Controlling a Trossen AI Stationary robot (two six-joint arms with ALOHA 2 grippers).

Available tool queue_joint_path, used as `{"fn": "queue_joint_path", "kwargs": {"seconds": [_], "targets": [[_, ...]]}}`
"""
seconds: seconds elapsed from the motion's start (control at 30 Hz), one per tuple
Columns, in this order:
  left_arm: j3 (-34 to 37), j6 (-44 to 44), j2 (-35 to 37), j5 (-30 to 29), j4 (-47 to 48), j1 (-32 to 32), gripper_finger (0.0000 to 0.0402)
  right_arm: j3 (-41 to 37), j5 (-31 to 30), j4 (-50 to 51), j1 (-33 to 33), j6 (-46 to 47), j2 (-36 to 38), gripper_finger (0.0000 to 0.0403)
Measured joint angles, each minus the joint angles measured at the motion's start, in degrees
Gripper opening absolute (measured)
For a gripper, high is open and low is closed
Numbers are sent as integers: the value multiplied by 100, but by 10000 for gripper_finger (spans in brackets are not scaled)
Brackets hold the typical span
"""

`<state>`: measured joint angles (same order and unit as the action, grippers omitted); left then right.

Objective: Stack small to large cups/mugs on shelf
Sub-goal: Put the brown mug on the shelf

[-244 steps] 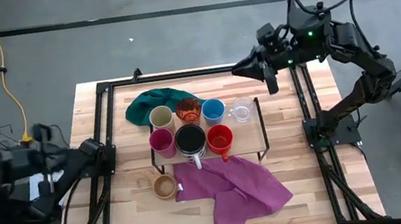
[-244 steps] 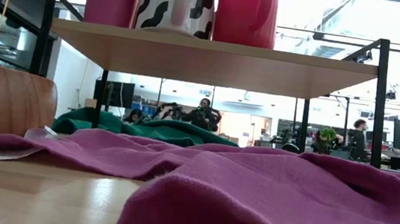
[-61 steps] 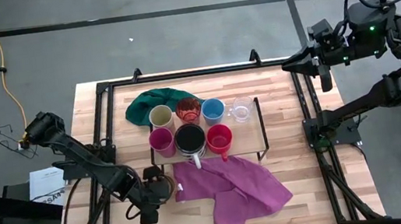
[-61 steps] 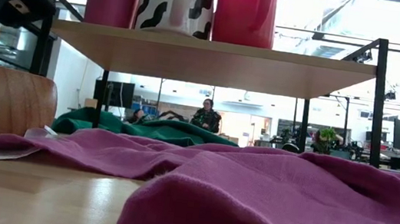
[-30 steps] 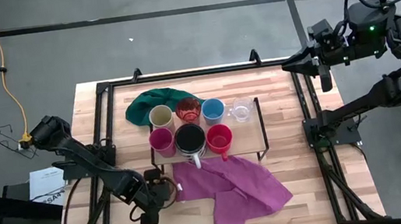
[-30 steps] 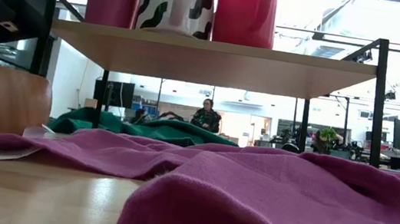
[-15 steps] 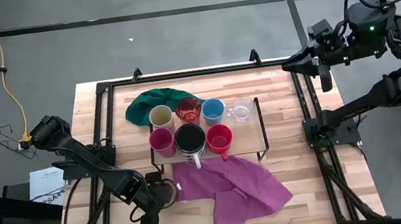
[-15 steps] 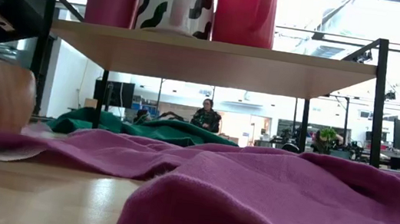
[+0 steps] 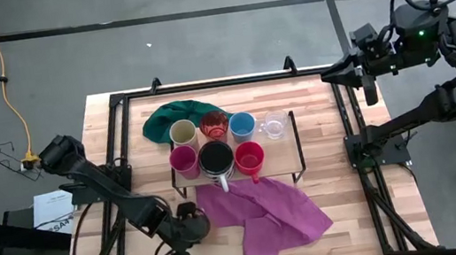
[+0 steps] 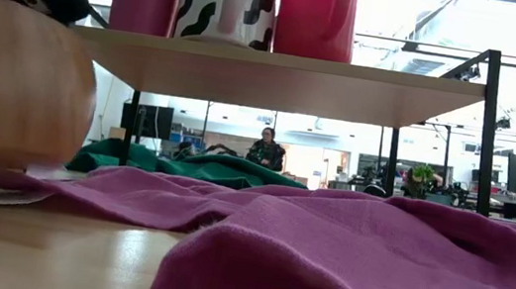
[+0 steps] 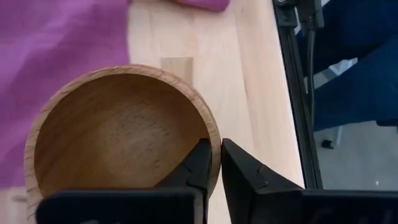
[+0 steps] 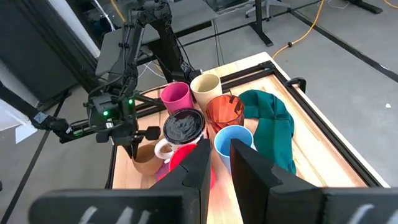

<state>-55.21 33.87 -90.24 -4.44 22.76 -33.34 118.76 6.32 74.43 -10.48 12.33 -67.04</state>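
Note:
My left gripper is holding the wooden cup short of the front edge of the shelf. It needs to keep holding the cup for now and should move it about 10 cm across the table, toward the purple cloth, before letting go.
My left gripper is shut on the tan wooden cup, which is at the table's near left, beside the purple cloth. In the low view the cup looms large and tilted, its base just off the table. On the shelf stand cream, translucent red, blue, clear glass and magenta cups, the striped mug and the red mug. My right gripper waits open, high over the far right corner. My left gripper pinches the wooden cup's rim, one finger inside the bowl and the other outside the wall. The fingers slant down from above. The cup sits tilted in the hold, with its base just above the tabletop.
A green cloth lies behind the shelf's far left. The purple cloth spreads in front of the shelf to the near right. A white slip of paper lies under the cup. Black frame rails run along the table's sides.
My left gripper has come up a little and slightly to the front right, with the wooden cup. The cup has left its place by the shelf's near left leg, tipped, and come closer to the low camera.

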Motion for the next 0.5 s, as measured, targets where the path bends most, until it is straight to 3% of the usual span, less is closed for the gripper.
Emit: {"fn": "queue_joint_path", "kwargs": {"seconds": [0.27, 0.5], "targets": [[-688, -322, -644, 25, -35, 0, 7, 2, 44, 78, 0, -82, 2, 53], [-1210, -420, -887, 34, 621, 107, 9, 2, 105, 312, 0, -184, 8, 53]]}}
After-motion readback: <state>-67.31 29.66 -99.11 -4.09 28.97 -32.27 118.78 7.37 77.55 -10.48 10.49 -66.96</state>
